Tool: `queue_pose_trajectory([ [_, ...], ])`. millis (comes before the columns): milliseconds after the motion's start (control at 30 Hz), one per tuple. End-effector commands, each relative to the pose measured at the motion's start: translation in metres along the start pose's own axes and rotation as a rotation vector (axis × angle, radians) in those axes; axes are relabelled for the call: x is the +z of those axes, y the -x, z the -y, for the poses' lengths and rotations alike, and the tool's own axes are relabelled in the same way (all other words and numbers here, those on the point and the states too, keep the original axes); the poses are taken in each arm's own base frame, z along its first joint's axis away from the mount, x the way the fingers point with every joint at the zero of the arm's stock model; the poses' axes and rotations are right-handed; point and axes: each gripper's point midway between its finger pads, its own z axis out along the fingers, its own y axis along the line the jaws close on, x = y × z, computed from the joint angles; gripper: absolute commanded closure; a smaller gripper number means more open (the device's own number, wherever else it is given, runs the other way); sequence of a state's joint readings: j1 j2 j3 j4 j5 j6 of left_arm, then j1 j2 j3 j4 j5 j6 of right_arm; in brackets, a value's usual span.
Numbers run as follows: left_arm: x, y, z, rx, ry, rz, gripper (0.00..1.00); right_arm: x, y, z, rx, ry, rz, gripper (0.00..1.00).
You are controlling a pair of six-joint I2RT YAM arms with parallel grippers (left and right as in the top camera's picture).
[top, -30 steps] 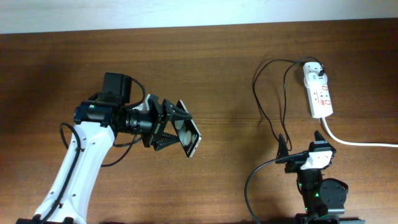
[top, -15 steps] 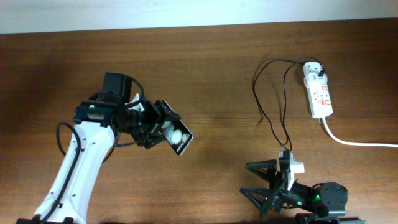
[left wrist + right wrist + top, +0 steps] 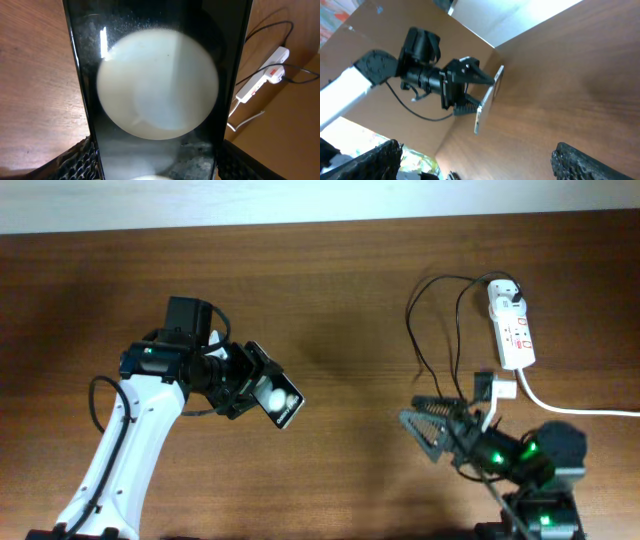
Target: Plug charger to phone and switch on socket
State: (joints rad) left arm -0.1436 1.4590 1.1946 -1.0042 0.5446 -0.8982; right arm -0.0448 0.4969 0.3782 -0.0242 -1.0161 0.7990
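Note:
Next, the right gripper grips the phone's loose end [image 3: 288, 409] [image 3: 480, 119] by the phone's flat front and back, leaving the phone's other end for the left gripper to regrip.
My left gripper [image 3: 250, 390] is shut on the black phone [image 3: 275, 398], held tilted above the table left of centre. The phone fills the left wrist view [image 3: 160, 90], one white circle in full. My right gripper [image 3: 425, 425] is open and empty at the lower right, jaws pointing left; its wrist view shows the phone edge-on [image 3: 487, 102] in the left gripper [image 3: 467, 90]. The thin black charger cable [image 3: 435, 340] loops from its adapter [image 3: 512, 298], plugged into the white socket strip [image 3: 512, 330] at the far right. The strip also shows in the left wrist view [image 3: 260, 75].
The strip's thick white cord [image 3: 570, 408] runs off to the right edge. The brown wooden table [image 3: 350, 290] ends at a pale wall along the top. The black cable's lower end passes close by my right arm.
My left gripper has drawn the phone slightly left and turned it. My right arm has swung from low at the front edge up and left, its open jaws now pointing left near the cable.

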Motion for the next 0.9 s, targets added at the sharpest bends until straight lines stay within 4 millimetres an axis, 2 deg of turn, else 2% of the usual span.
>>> queue_pose_trajectory([
  [0,0.000,-0.001,0.003,0.005,-0.013,-0.009,0.29,0.011,0.018,0.000,-0.002,-0.021,-0.017,0.01],
  [67,0.000,-0.001,0.003,0.005,-0.013,-0.009,0.29,0.025,0.009,0.011,0.035,-0.081,-0.032,0.01],
  [167,0.000,-0.001,0.002,0.003,-0.011,-0.011,0.30,0.057,-0.018,0.022,0.024,-0.205,-0.057,0.01],
  [233,0.000,-0.002,0.002,0.001,-0.009,-0.013,0.29,0.080,-0.034,0.014,-0.025,-0.231,-0.053,0.01],
  [333,0.000,-0.002,0.002,0.001,-0.009,-0.013,0.29,0.105,-0.047,0.013,0.011,-0.268,-0.009,0.01],
  [433,0.000,-0.002,0.002,0.001,-0.008,-0.012,0.29,0.143,-0.075,0.004,0.005,-0.194,-0.054,0.01],
  [500,0.000,-0.002,0.002,0.001,-0.008,-0.012,0.28,0.163,-0.088,0.010,0.051,-0.175,-0.059,0.01],
  [533,0.000,-0.002,0.002,0.001,-0.008,-0.012,0.29,0.167,-0.091,0.012,0.050,-0.172,-0.061,0.01],
  [633,0.000,-0.002,0.002,0.001,-0.008,-0.012,0.28,0.180,-0.094,0.016,0.060,-0.145,-0.042,0.19],
  [733,0.000,-0.002,0.002,0.001,-0.008,-0.012,0.28,0.189,-0.092,0.022,0.091,-0.167,-0.024,0.25],
  [867,0.000,-0.002,0.002,0.001,-0.008,-0.012,0.28,0.202,-0.073,0.004,0.094,-0.135,0.020,0.34],
])
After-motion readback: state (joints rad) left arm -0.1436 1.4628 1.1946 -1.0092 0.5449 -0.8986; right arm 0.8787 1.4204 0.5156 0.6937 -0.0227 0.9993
